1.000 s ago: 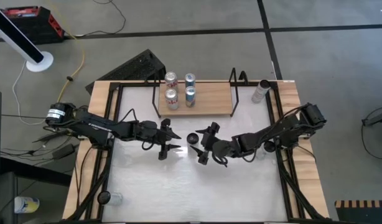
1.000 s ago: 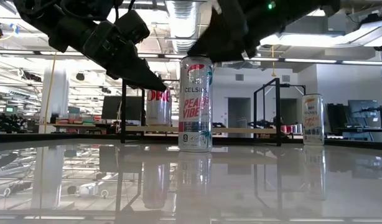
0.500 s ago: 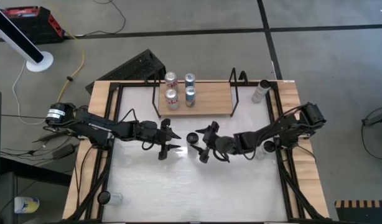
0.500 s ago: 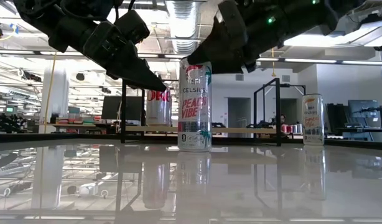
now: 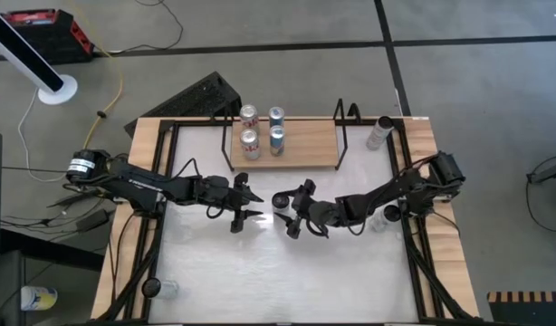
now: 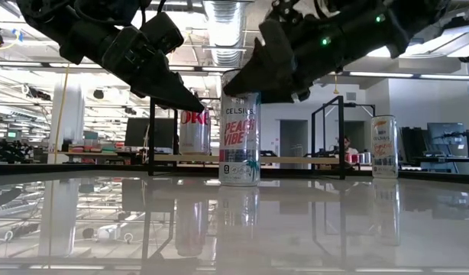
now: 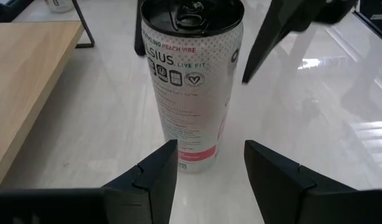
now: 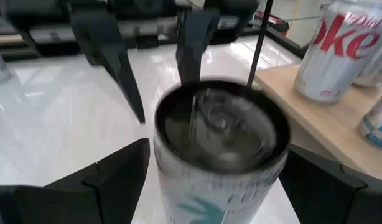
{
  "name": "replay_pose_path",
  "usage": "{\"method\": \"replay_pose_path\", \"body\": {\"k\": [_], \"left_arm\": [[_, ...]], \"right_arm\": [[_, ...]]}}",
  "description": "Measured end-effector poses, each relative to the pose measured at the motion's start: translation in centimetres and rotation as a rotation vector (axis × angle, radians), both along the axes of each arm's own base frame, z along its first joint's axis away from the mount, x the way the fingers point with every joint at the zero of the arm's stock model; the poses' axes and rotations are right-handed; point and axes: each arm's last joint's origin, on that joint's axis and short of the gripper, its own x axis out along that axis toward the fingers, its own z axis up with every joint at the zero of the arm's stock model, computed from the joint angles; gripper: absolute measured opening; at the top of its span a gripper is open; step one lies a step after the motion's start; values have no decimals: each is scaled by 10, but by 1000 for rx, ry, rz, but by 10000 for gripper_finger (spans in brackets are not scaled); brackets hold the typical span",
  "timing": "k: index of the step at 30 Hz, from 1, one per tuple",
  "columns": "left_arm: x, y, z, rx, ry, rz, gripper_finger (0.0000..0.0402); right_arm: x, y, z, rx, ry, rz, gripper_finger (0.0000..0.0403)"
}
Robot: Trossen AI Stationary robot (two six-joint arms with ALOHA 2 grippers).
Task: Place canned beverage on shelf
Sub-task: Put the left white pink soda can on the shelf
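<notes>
The Celsius can's upper body (image 5: 281, 205) (image 8: 217, 177) has my right gripper's fingers reaching down beside it. My right gripper should close now, as that would hold the can.
A tall white Celsius can (image 5: 280, 200) stands upright on its base on the white tabletop, also in the low view (image 6: 240, 137). My right gripper (image 5: 291, 210) comes from the table's right, open. Its fingers stand on either side of the can's top (image 8: 219, 127), and no touch shows. My left gripper (image 5: 258, 205) waits open just left of the can, which shows ahead of its fingers (image 7: 191, 81). The shelf (image 5: 305, 145), a light-wood board with black end rails, sits at the far edge with several cans (image 5: 250, 143) standing on it.
Another can (image 5: 379, 133) stands at the table's far right corner, also in the low view (image 6: 383, 147). A can stands (image 5: 160, 288) upright at the near left corner. Black frame rails (image 5: 414, 244) run along the table's sides. The shelf's right half is bare board.
My right gripper has sunk and rolled a little, coming down from above the can until its open fingers flank the can's top. The can has stayed where it was, and the left arm has kept still.
</notes>
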Motion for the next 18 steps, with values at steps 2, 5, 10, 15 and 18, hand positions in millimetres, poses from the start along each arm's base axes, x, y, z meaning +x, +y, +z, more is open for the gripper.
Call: {"method": "replay_pose_path", "body": {"k": [2,5,10,15,18], "left_arm": [[0,0,0,0,0,0,169],[0,0,0,2,2,-1,169],[0,0,-1,3,7,-2,169],[0,0,-1,3,8,-2,169],[0,0,-1,3,9,-2,169]], "right_arm": [[0,0,-1,-2,5,0,360],[0,0,0,-2,-6,-1,360],[0,1,6,-5,-26,4,358],[-1,0,5,-6,-17,2,326],[-1,0,5,-5,-19,2,298]]}}
